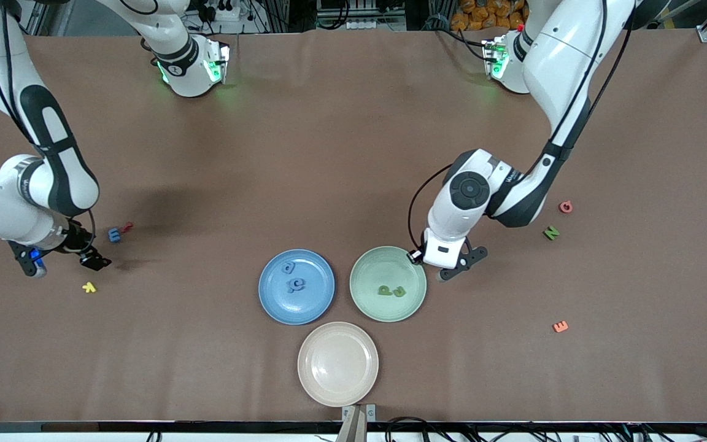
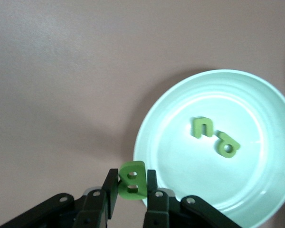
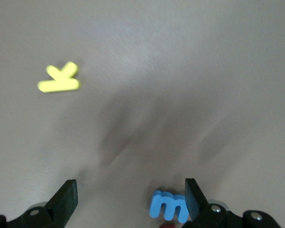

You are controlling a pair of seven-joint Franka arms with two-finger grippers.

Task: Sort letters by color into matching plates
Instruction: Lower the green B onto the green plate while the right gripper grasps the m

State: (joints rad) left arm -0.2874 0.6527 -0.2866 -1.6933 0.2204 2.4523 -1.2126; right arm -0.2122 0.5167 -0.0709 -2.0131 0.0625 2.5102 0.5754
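I would miss if I closed now, because my fingers stop short of the blue m (image 1: 114, 235) (image 3: 169, 206). I need to move my right gripper about 4 cm across toward the m and about 2 cm down first, then close it on the m.
My left gripper (image 2: 132, 186) is shut on a green letter (image 2: 132, 178) and hangs over the rim of the pale green plate (image 2: 180, 156), at the edge toward the left arm's end (image 1: 418, 256). Two green letters (image 1: 391, 291) lie in that plate (image 1: 369, 270). The blue plate (image 1: 274, 301) beside it holds two blue letters (image 1: 294, 277). My right gripper (image 3: 130, 199) is open over the table at the right arm's end (image 1: 86, 252). A blue letter m (image 3: 168, 206) lies flat close to one of its fingers (image 3: 194, 197). A green N (image 1: 551, 232) lies loose toward the left arm's end.
A beige plate (image 1: 337, 363) sits nearest the front camera. A yellow letter (image 1: 89, 286) lies near the right gripper, and a red one (image 1: 127, 226) touches the blue m (image 1: 114, 234). A red letter (image 1: 566, 207) and an orange E (image 1: 560, 326) lie toward the left arm's end.
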